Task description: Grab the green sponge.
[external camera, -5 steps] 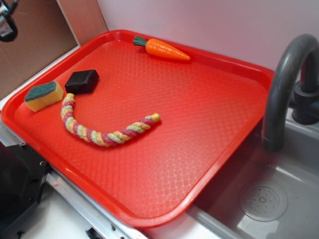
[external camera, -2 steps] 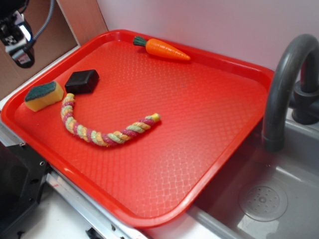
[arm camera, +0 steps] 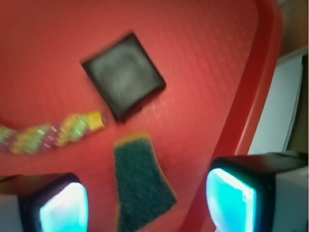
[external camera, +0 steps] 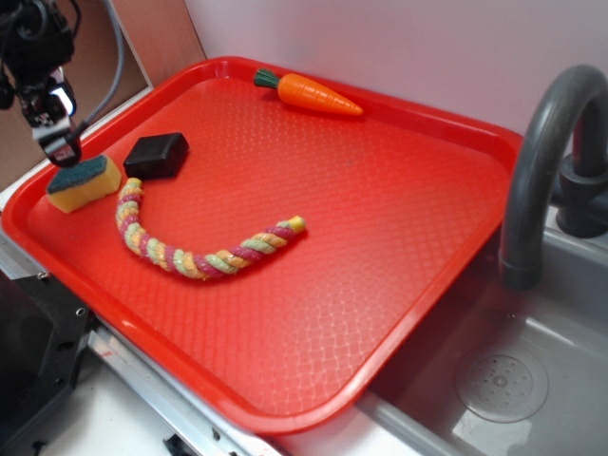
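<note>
The sponge's dark green top (arm camera: pixel 140 183) is below my fingers, with red tray (arm camera: pixel 186 166) beside it, so my fingers would miss if they closed now. My gripper should go down first, then close on the sponge's sides.
The green sponge (external camera: pixel 84 181), a yellow foam block with a dark green top, lies at the left edge of the red tray (external camera: pixel 380 218). The wrist view shows the sponge (arm camera: pixel 141 186) low between the two fingers, its green face up. My gripper (external camera: pixel 59 144) hangs just above the sponge's far left end, near the tray rim. It is open: the left fingertip (arm camera: pixel 63 205) and the right fingertip (arm camera: pixel 231 200) stand wide apart with nothing held. The gripper (arm camera: pixel 147 205) is above the sponge, not touching it.
A flat black block (external camera: pixel 157 155) lies just behind the sponge. A braided coloured rope (external camera: pixel 195 245) curves to its right. An orange toy carrot (external camera: pixel 309 93) sits at the tray's back. A grey tap (external camera: pixel 546 161) and sink (external camera: pixel 503 380) are to the right.
The gripper has come down and to the right from the upper left corner, ending just above the sponge. Nothing on the tray has moved.
</note>
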`<act>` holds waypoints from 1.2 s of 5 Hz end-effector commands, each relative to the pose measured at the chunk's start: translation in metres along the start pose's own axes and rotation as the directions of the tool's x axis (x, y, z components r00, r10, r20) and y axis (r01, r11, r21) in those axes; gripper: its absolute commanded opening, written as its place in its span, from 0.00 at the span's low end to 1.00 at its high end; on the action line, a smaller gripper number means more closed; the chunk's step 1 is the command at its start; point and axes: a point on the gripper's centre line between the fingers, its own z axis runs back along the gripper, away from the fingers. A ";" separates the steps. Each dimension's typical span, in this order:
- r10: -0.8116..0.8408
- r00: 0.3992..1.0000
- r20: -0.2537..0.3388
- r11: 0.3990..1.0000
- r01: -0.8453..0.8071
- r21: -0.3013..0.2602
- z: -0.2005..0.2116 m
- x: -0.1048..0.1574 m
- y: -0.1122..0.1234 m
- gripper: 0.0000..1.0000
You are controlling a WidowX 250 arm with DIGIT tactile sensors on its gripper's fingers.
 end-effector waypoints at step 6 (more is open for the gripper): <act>0.127 0.985 -0.116 0.992 -0.124 0.032 -0.047 -0.007 -0.010 0.00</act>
